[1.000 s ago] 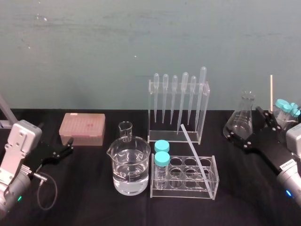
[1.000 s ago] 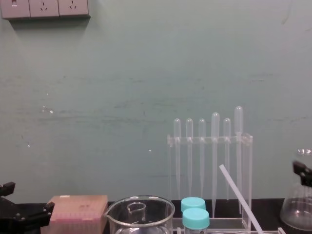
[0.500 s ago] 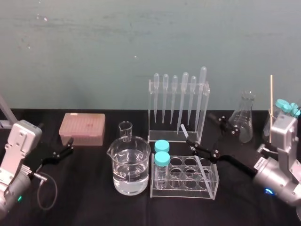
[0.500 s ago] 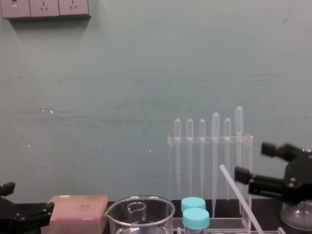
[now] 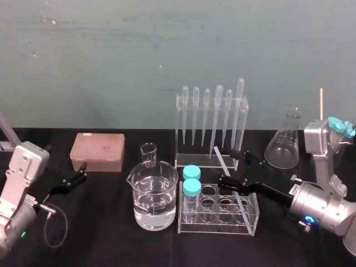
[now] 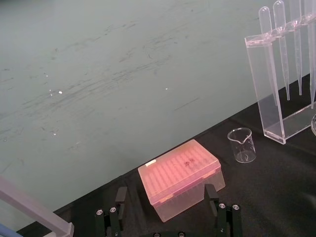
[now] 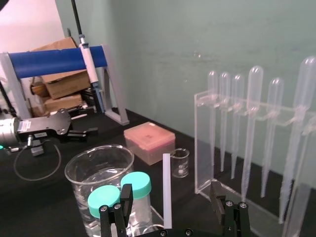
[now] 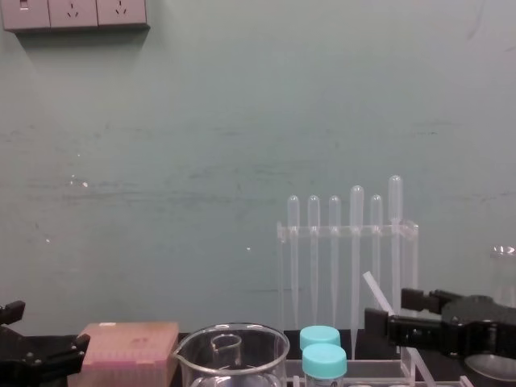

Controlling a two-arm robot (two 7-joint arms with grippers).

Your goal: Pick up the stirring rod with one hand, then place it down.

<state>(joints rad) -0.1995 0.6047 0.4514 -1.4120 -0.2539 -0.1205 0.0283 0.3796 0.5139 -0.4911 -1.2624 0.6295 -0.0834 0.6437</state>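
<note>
The right gripper grabs the rod by its clear upper part [image 8: 380, 293] [image 7: 167, 190] next. The rod's lower end sits in the rack beside the teal-capped tubes.
The stirring rod [image 5: 225, 163], thin and translucent white, leans in the clear test-tube rack [image 5: 250, 221] with its flat top end pointing up and back toward the pipette stand. My right gripper [image 5: 229, 166] is open, one black finger on each side of the rod's upper part and neither touching it. In the right wrist view the rod [image 7: 167, 190] stands upright midway between the two fingers of my right gripper [image 7: 171, 193]. In the chest view the right gripper [image 8: 397, 313] sits at the rod's top [image 8: 374, 290]. My left gripper [image 5: 77, 177] rests open at the far left, near the pink box.
A water-filled beaker [image 5: 154, 196] and a small beaker [image 5: 148, 154] stand left of the rack, which holds two teal-capped tubes [image 5: 191, 187]. The pipette stand [image 5: 210, 125] is right behind the rod. A conical flask [image 5: 283, 143] and a pink tip box [image 5: 97, 151] flank the scene.
My right gripper has swung left from beside the flask and come down around the rod's upper part, staying open. The rod and the left arm have not moved.
</note>
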